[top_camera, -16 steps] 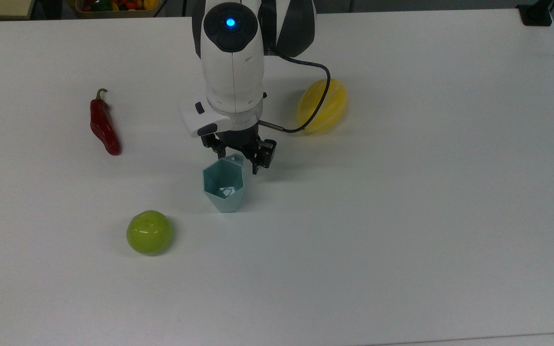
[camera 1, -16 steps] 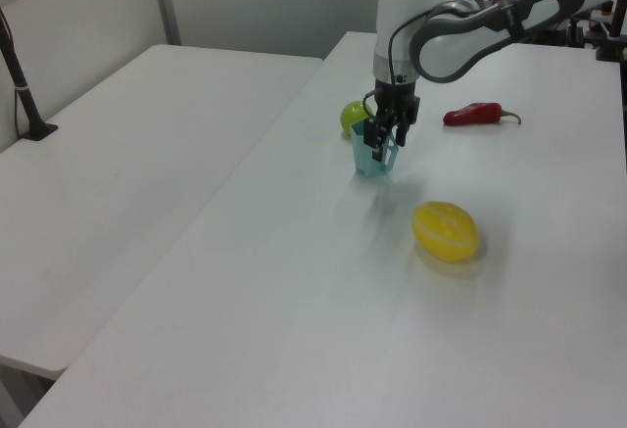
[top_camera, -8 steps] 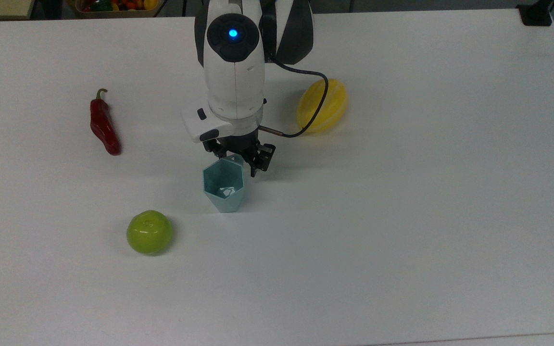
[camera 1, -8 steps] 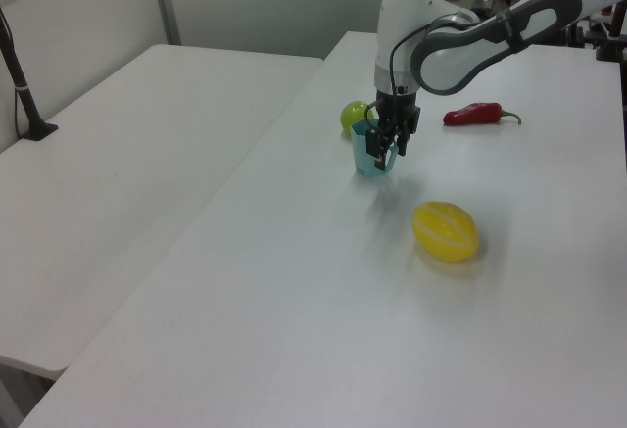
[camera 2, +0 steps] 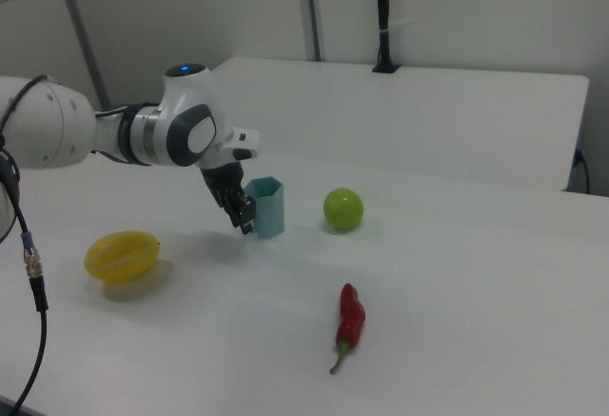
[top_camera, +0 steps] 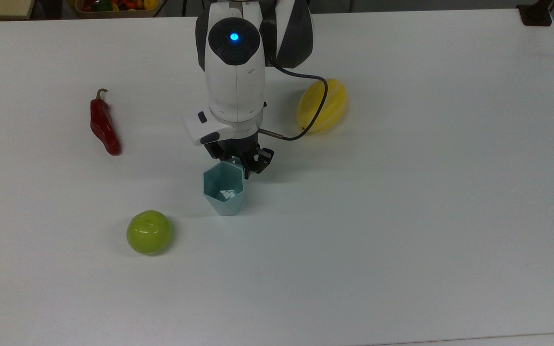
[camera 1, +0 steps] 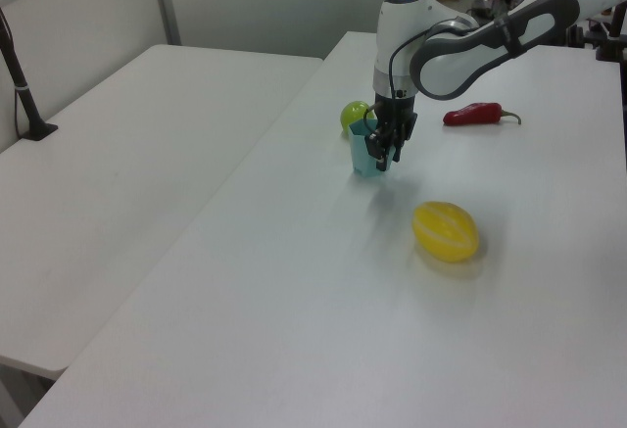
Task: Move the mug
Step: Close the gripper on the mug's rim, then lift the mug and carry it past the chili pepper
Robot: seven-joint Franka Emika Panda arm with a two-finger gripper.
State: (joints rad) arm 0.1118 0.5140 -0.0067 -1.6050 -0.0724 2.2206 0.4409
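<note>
Next, the gripper takes hold of the pale teal mug by its handle to move the mug across the white table.
The pale teal mug (top_camera: 223,191) with a hexagonal rim stands upright on the white table (top_camera: 402,216), near the middle of the top view. My gripper (top_camera: 237,166) is low over the mug's far rim, on the handle side, and the black fingers (top_camera: 258,166) hide the handle. The fingers have closed in on either side of the handle, so the gripper is no longer open. In the left view the gripper (camera 1: 384,149) overlaps the right side of the mug (camera 1: 362,154). In the right view the gripper (camera 2: 243,214) is at the left edge of the mug (camera 2: 267,207).
A green round fruit (top_camera: 149,231) lies near the mug at the top view's lower left. A red chili (top_camera: 104,126) lies at the top view's left. A yellow melon (top_camera: 322,105) sits by the arm's cable (top_camera: 322,101). Another white table (camera 1: 147,154) adjoins in the left view.
The gripper has come down and moved closer to the mug's far rim, and now covers the handle. Its fingers look a little closer together. The mug has hardly moved.
</note>
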